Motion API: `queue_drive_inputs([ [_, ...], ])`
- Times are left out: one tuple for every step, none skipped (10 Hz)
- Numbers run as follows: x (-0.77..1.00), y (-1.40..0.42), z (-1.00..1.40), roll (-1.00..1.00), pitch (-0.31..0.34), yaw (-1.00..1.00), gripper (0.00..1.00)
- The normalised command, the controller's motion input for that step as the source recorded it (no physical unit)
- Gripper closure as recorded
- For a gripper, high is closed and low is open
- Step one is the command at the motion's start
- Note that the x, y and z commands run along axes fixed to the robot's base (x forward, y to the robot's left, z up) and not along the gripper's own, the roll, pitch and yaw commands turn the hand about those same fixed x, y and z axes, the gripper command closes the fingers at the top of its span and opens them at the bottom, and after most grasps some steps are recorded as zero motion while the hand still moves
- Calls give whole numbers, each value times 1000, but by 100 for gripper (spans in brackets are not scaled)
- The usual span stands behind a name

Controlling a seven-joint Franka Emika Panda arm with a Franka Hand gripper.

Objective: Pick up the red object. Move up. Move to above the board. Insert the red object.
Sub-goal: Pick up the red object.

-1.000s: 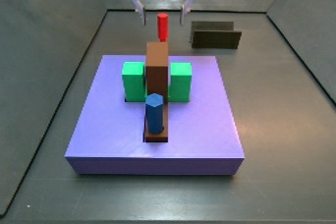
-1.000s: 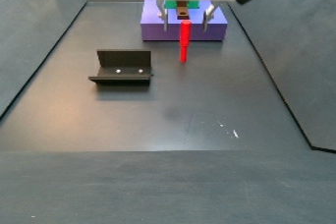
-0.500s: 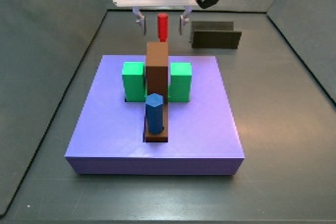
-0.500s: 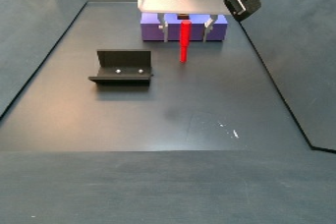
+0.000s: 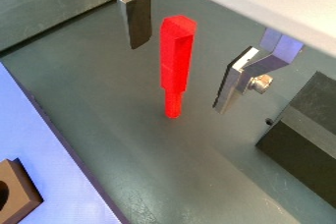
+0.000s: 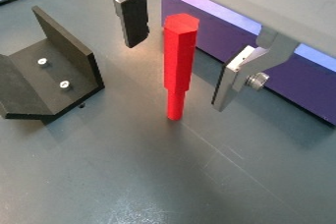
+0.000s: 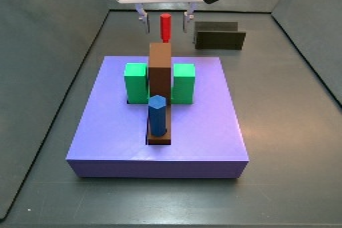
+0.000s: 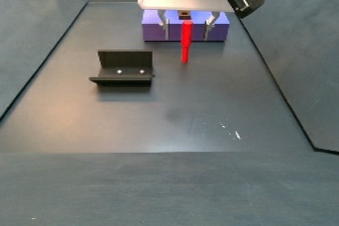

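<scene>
I will next take hold of the red peg by its thick upper part [image 7: 166,22] with my gripper, so the peg's narrow tip stays free to go into the board [image 7: 160,82].
The red object [image 5: 175,66] stands upright on the grey floor, also seen in a wrist view [image 6: 176,66] and both side views [image 7: 166,26] [image 8: 187,44]. My gripper [image 5: 182,71] is open around its upper part, one finger [image 5: 136,22] on each side with a gap to the peg; the gripper also shows in a wrist view [image 6: 178,73] and in a side view [image 7: 166,17]. The board [image 7: 160,82] lies on the purple slab [image 7: 201,137], flanked by green blocks [image 7: 136,83], beyond the peg from the gripper's side. A blue peg [image 7: 156,115] stands in the board's near end.
The dark fixture [image 8: 122,68] stands on the floor beside the peg, also in a wrist view [image 6: 46,66] and a side view [image 7: 218,37]. The purple slab's edge [image 6: 250,41] lies just behind the peg. Grey walls enclose the floor.
My gripper has come down since a second ago, so its open fingers now straddle the red object's top. Little has moved in the last half second.
</scene>
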Motion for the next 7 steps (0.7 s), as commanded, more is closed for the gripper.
queue_drive_inputs([
  [0, 0, 91, -20, 0, 0, 0],
  [0, 0, 0, 0, 0, 0, 0],
  [0, 0, 0, 0, 0, 0, 100],
  [0, 0, 0, 0, 0, 0, 100],
  [0, 0, 0, 0, 0, 0, 100],
  [0, 0, 0, 0, 0, 0, 100],
  [0, 0, 0, 0, 0, 0, 100],
])
